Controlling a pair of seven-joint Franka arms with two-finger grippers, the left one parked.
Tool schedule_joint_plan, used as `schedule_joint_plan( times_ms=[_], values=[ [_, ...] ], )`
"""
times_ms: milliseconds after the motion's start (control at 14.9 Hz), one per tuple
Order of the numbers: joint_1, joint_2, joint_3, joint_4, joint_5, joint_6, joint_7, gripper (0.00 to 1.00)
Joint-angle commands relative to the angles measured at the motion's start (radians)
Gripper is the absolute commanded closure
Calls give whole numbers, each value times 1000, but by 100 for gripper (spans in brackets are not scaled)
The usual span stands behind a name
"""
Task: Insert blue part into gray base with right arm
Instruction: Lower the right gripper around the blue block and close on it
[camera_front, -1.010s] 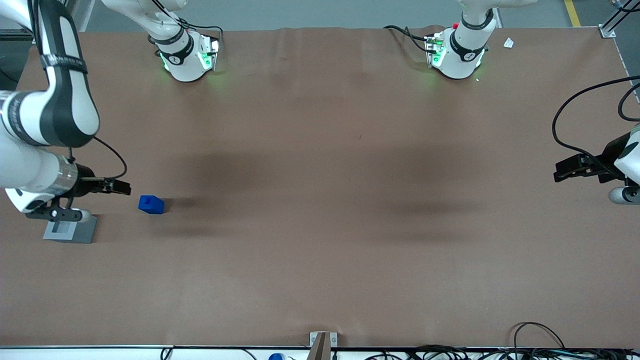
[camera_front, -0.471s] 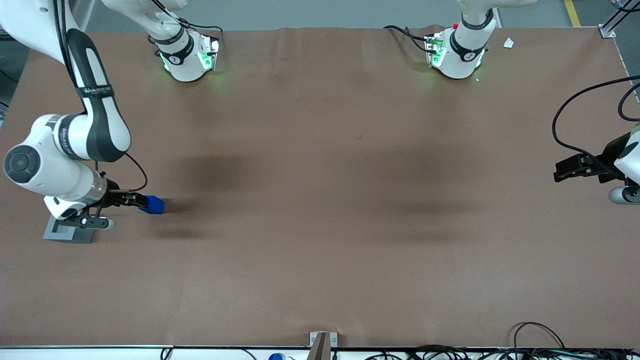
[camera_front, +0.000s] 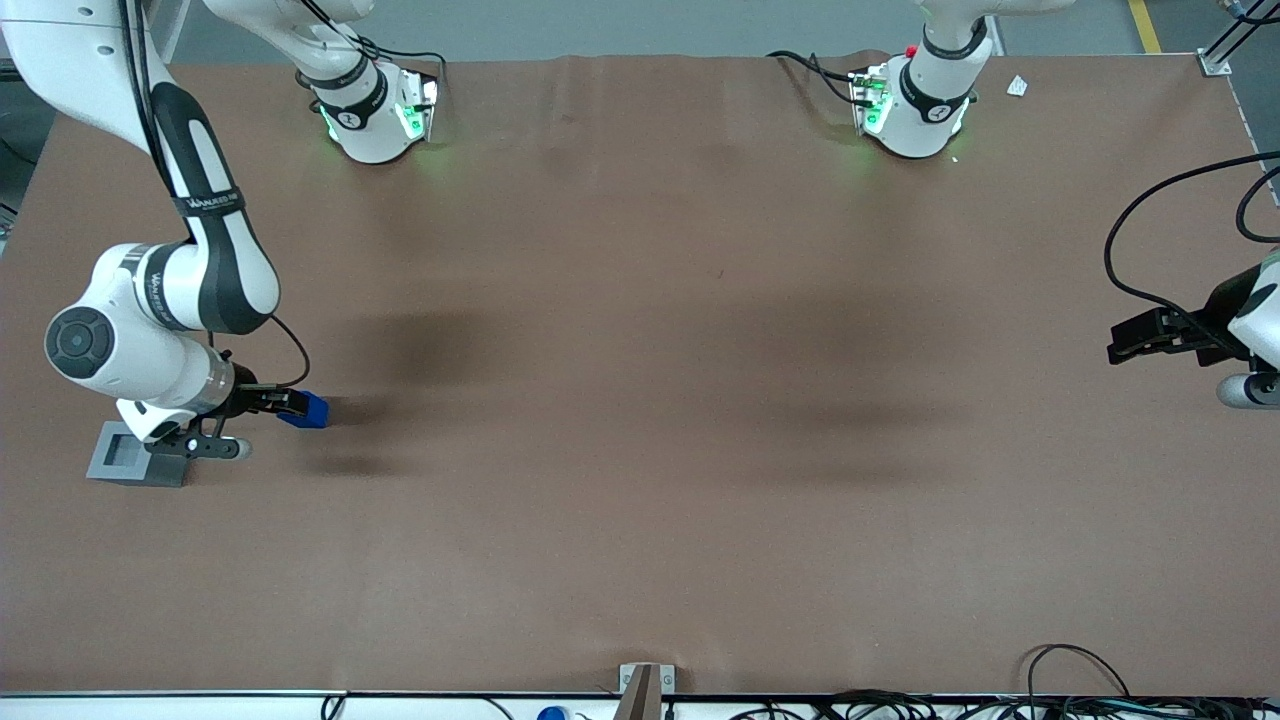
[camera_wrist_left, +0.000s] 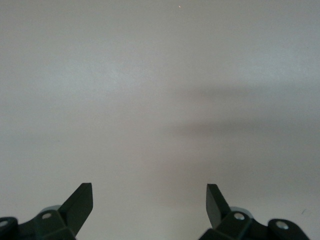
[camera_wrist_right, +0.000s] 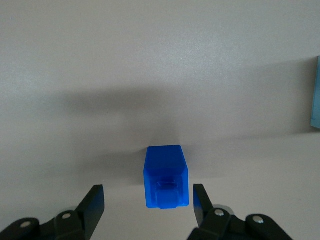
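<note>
My right gripper grips the blue part by its tabbed end (camera_wrist_right: 167, 195) next, leaving its other end free to enter the gray base.
The blue part (camera_front: 313, 410) (camera_wrist_right: 165, 176) rests on the brown table at the working arm's end. My right gripper (camera_front: 293, 403) (camera_wrist_right: 148, 199) is open and low over the table, its fingers standing on either side of the blue part with gaps showing, not touching it. One fingertip (camera_wrist_right: 199, 196) is close to the block's side, the other fingertip (camera_wrist_right: 96, 198) stands wider off. The gray base (camera_front: 125, 455) with its square recess sits on the table a little nearer the front camera, partly under my wrist; its edge (camera_wrist_right: 316, 95) shows in the right wrist view.
The right arm's green-lit base (camera_front: 375, 110) and the parked arm's base (camera_front: 915, 105) stand along the table's back edge. The parked gripper (camera_front: 1150, 335) hangs at the other end of the table. Cables (camera_front: 1080, 680) lie near the front edge.
My gripper has travelled from beside the gray base toward the blue part and now straddles it. The gray base's recess, earlier covered by my wrist, now shows. The blue part has not moved.
</note>
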Motion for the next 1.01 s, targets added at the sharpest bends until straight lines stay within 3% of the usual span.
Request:
schedule_joint_plan(
  times_ms=[0, 942],
  values=[
    [-13, 10, 7, -17, -12, 30, -24, 20],
    [-50, 62, 9, -29, -14, 56, -91, 22]
  ],
)
